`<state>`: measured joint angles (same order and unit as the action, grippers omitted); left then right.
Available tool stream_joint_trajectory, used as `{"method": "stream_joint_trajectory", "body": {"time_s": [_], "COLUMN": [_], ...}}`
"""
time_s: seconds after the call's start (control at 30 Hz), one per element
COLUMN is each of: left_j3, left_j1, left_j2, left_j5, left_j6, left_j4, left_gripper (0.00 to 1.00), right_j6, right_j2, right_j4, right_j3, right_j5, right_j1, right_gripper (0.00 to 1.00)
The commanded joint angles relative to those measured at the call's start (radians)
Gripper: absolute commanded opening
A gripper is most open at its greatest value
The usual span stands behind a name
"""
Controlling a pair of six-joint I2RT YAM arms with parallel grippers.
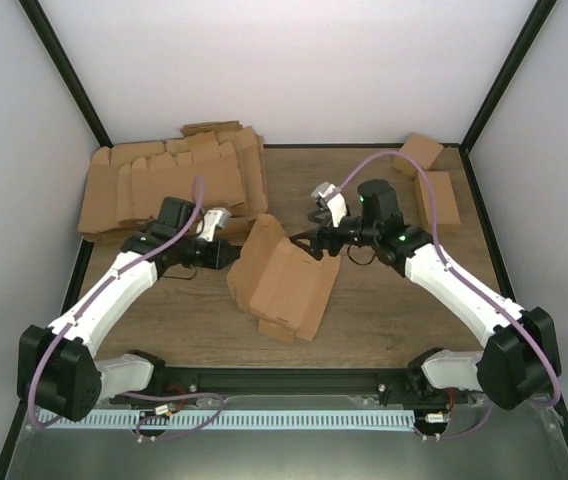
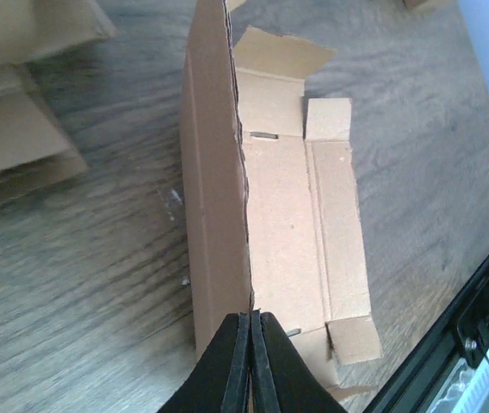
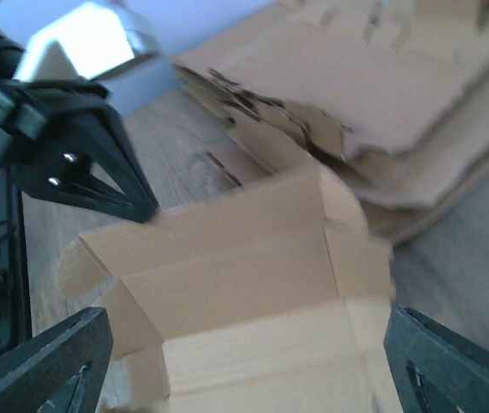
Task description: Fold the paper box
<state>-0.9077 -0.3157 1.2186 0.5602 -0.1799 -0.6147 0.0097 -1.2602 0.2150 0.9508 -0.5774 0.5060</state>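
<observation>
My right gripper needs to turn the paper box point(image 1: 284, 275), so it needs to grab the raised side's top edge point(image 1: 246, 239). This leaves my left gripper free to fold.
The paper box point(image 1: 284, 275) is a partly folded brown cardboard blank in the middle of the table, its left wall raised and its flaps loose. My left gripper point(image 1: 232, 253) is shut on the top edge of that raised wall. In the left wrist view its fingertips point(image 2: 251, 317) pinch the thin cardboard edge, and the box point(image 2: 292, 224) stretches away beyond them. My right gripper point(image 1: 311, 240) is open at the box's far right edge. In the right wrist view its fingers point(image 3: 42, 366) are spread wide on either side of the box point(image 3: 253, 284) and do not grip it.
A big pile of flat cardboard blanks point(image 1: 174, 180) lies at the back left; it also shows in the right wrist view point(image 3: 382, 95) and the left wrist view point(image 2: 12, 112). Two folded boxes point(image 1: 436, 195) lie at the back right. The table's near rail point(image 2: 460, 318) is close to the box.
</observation>
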Motion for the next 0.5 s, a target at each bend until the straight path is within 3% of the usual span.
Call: {"method": "stream_joint_trajectory", "body": {"time_s": [0.0,0.23,0.47], "left_j3": [-0.037,-0.094,-0.171], "left_j1": [-0.099,-0.182,-0.258], "left_j2": [0.016,0.038,0.078], "left_j5": [-0.085,-0.145,-0.205], "left_j6": [0.016,0.051,0.097], "left_j4": [0.005,-0.002,-0.039], "left_gripper": [0.04,0.04,0.04], "right_j6": [-0.430,-0.949,-1.173], "right_j2": [-0.058,-0.150,-0.214], "right_j4": [0.080,0.269,0.336], "right_j3": [0.147,0.244,0.336], "right_j5": [-0.164,-0.015,-0.029], "right_j1": [0.017,0.102,0.104], "right_gripper": [0.90,0.86,0.78]}}
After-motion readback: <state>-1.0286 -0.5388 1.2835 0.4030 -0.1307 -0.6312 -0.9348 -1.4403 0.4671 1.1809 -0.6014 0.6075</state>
